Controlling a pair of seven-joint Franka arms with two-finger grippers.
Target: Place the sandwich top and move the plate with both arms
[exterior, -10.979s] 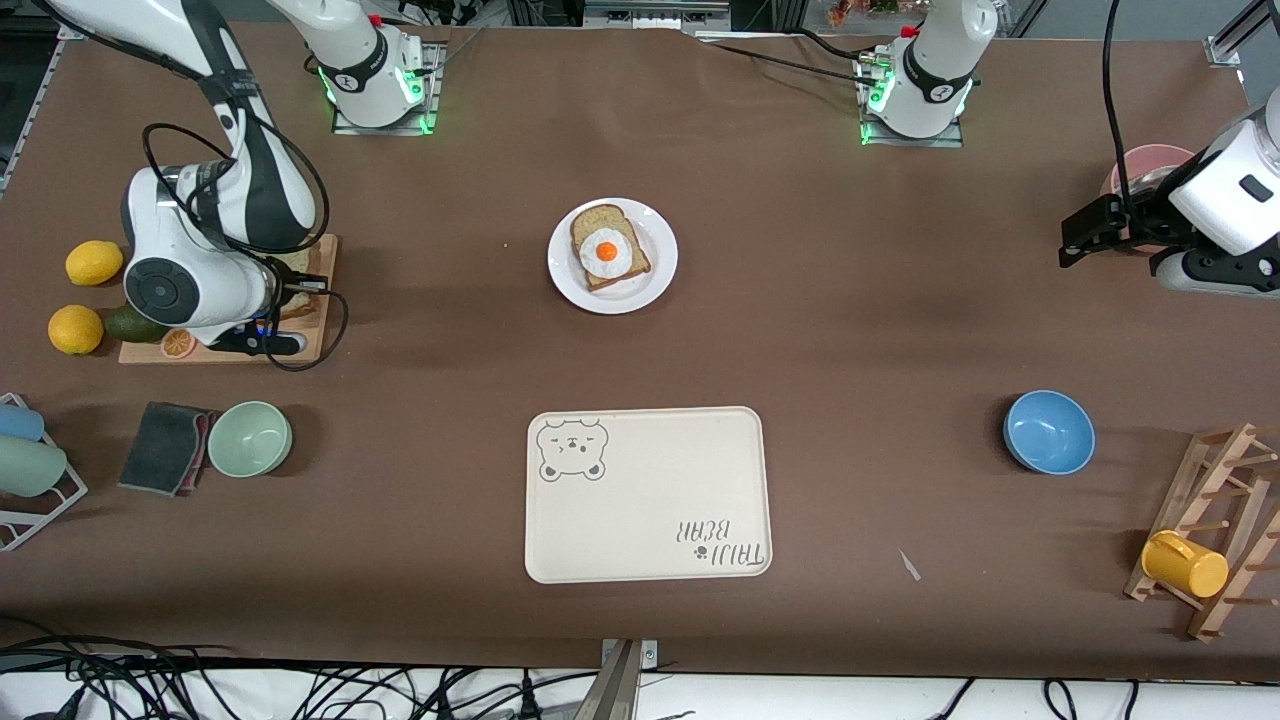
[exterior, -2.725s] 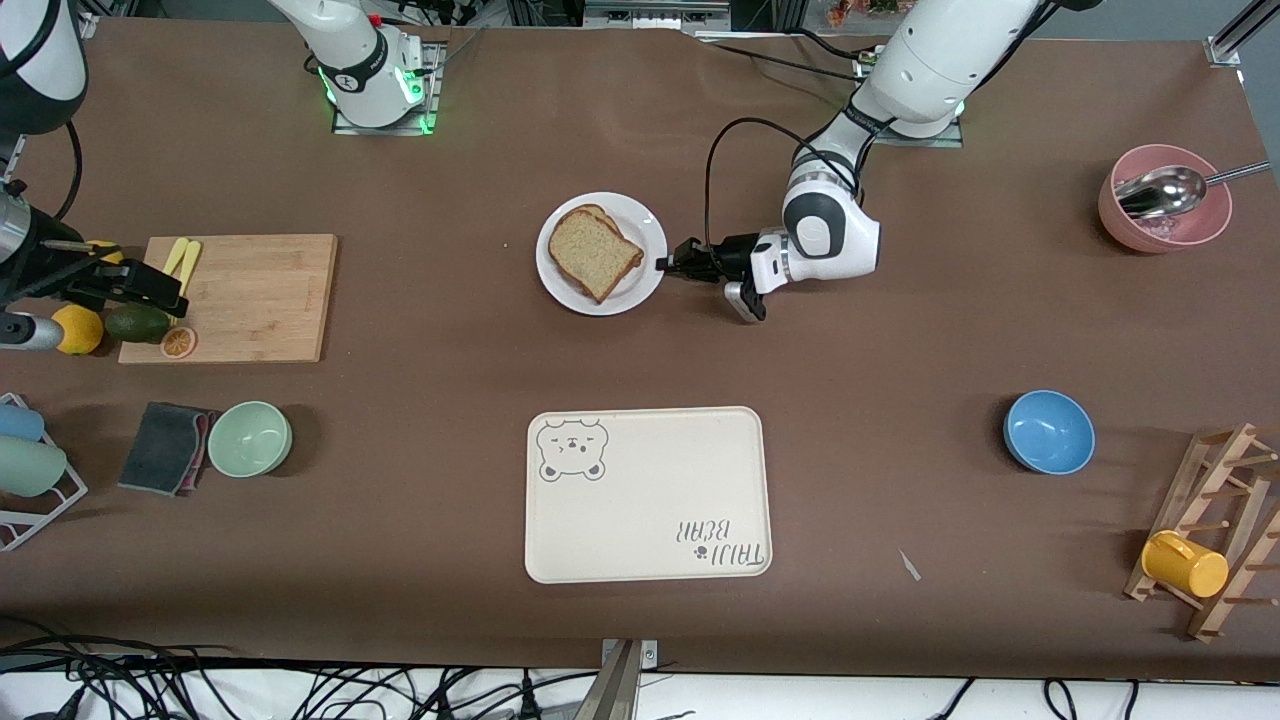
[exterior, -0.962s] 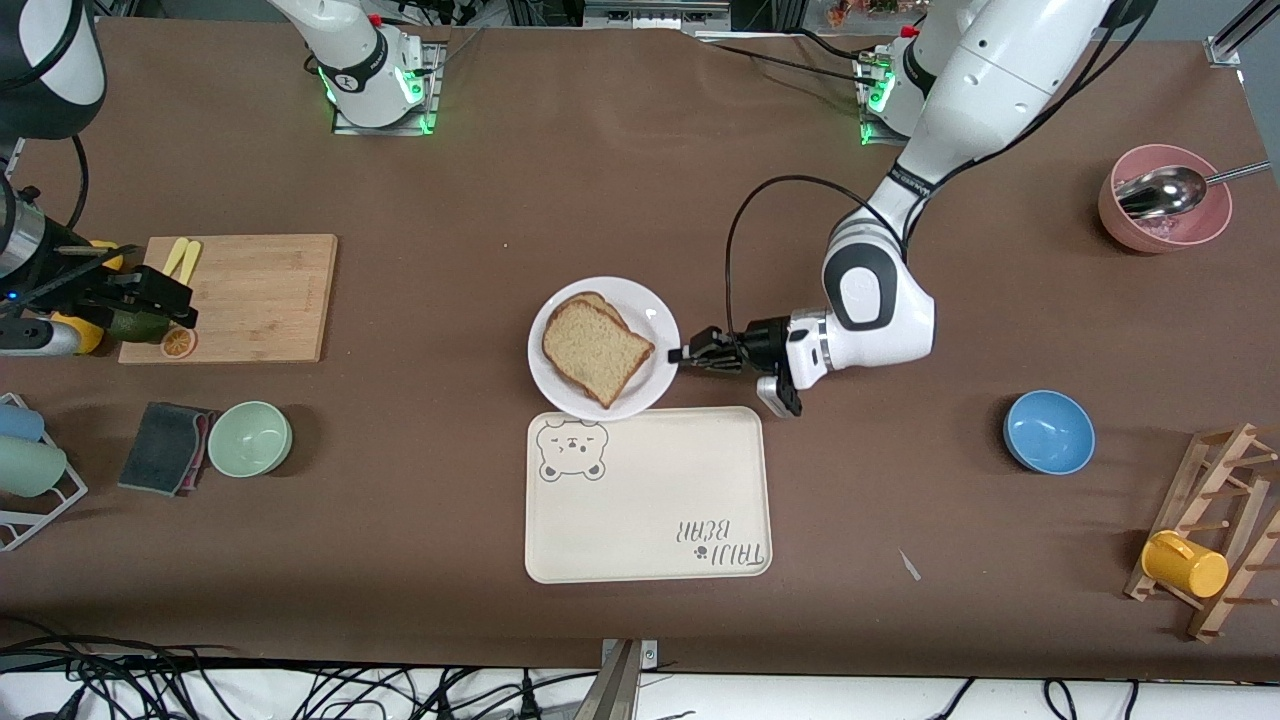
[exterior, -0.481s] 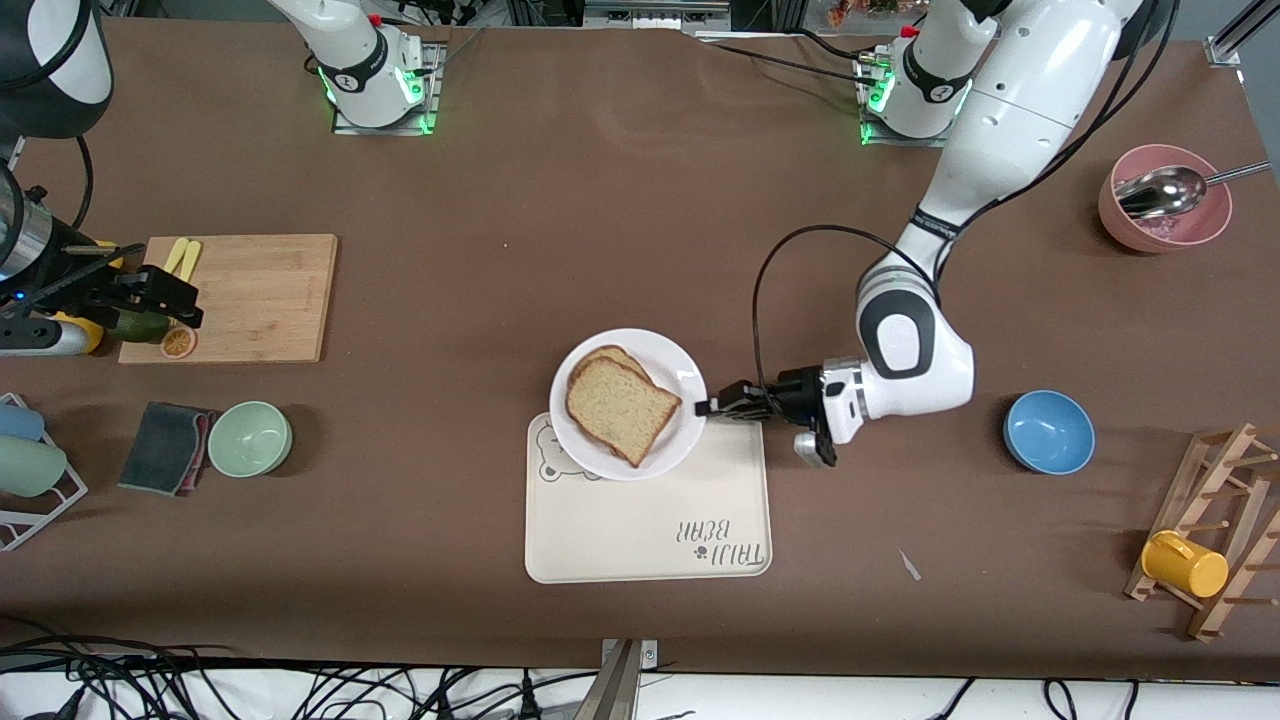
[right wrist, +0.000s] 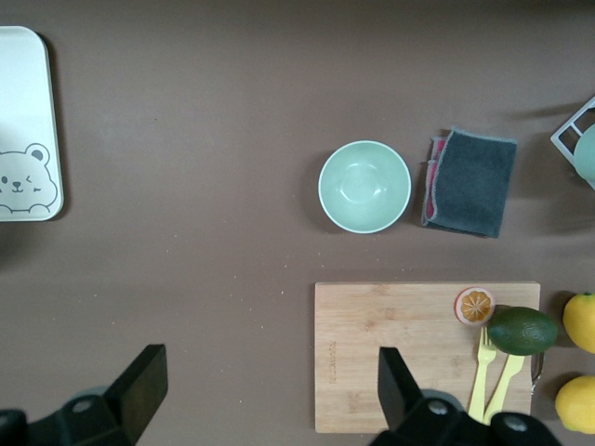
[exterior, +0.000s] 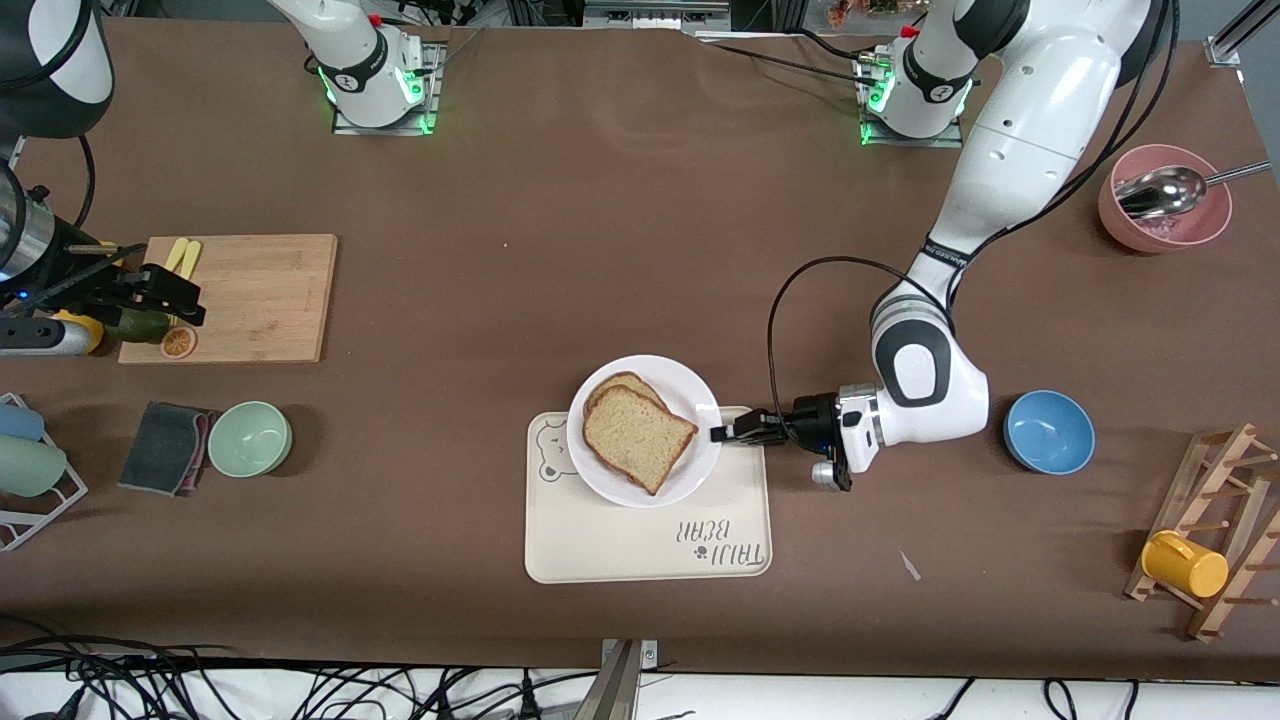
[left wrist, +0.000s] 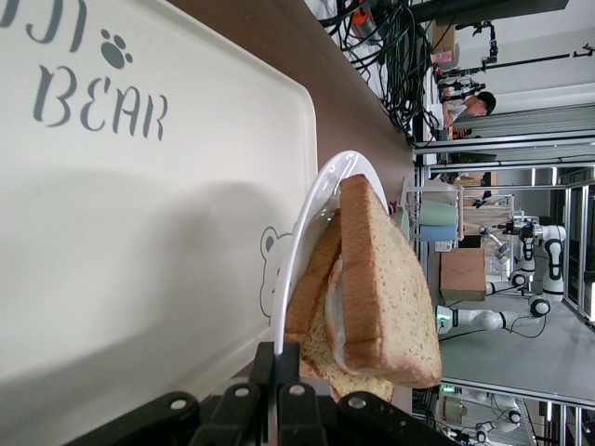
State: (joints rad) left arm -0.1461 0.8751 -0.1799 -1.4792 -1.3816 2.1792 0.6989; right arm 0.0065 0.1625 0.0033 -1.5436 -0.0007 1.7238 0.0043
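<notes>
I should lower the white plate about 6 cm and move it about 4 cm outward onto the tray with my left gripper before I let go of the plate, because the plate's near rim (exterior: pixel 648 359) sticks out over the tray's near edge (exterior: pixel 551 416).
The plain tan sandwich top (exterior: pixel 641 438) lies on a second slice on the white plate (exterior: pixel 600 478). My left gripper (exterior: pixel 722 434) is shut on the plate's rim at the edge toward the left arm's end. It holds the plate just over the part of the cream bear tray (exterior: pixel 650 545) farther from the front camera. In the left wrist view the fingers (left wrist: pixel 268 367) pinch the thin plate rim (left wrist: pixel 308 223), and the sandwich top (left wrist: pixel 386 279) shows with egg white under it. My right gripper (exterior: pixel 178 296) is open and empty over the cutting board's edge, and it waits.
A wooden cutting board (exterior: pixel 250 297) with an orange slice, an avocado and lemons lies toward the right arm's end. A green bowl (exterior: pixel 250 437) and a grey cloth (exterior: pixel 165 447) lie nearer the camera. A blue bowl (exterior: pixel 1048 431), a pink bowl with a spoon (exterior: pixel 1165 210) and a mug rack (exterior: pixel 1215 540) stand toward the left arm's end.
My left gripper has carried the plate with the sandwich from the table's middle toward the front camera, to over the tray. The right arm has moved up and aside, and its gripper has opened.
</notes>
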